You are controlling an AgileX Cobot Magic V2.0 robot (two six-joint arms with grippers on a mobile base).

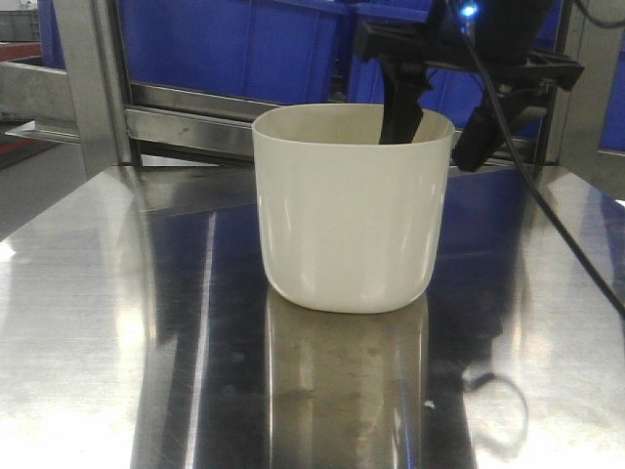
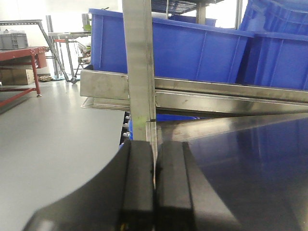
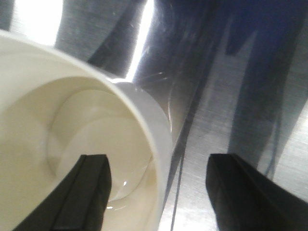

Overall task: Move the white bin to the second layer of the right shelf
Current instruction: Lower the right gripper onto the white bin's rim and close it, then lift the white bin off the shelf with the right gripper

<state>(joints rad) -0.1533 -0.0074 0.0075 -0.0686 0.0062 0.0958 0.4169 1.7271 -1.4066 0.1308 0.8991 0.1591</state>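
Observation:
My right gripper grabs the white bin (image 1: 344, 210) by the side at its rim (image 1: 430, 137) next, to move it onto the shelf.
The white bin (image 1: 344, 210) stands upright on the steel tabletop (image 1: 98, 322), a glossy cream tub with nothing in it. My right gripper (image 1: 435, 145) comes down from the upper right and is open across the bin's right wall. One finger (image 3: 89, 192) is inside the white bin (image 3: 72, 130), the other finger (image 3: 245, 192) is outside above the table, and neither visibly touches the wall. In its own wrist view my left gripper (image 2: 154, 154) is shut with nothing between its pads. I cannot make out the right shelf second layer as such.
A steel rack level (image 1: 195, 122) runs behind the bin, carrying large blue crates (image 1: 234, 44). A steel upright post (image 2: 139, 67) stands just ahead of the left gripper, with blue crates (image 2: 192, 48) on the rack lip (image 2: 226, 96). The right arm's cable (image 1: 547, 210) hangs over the table.

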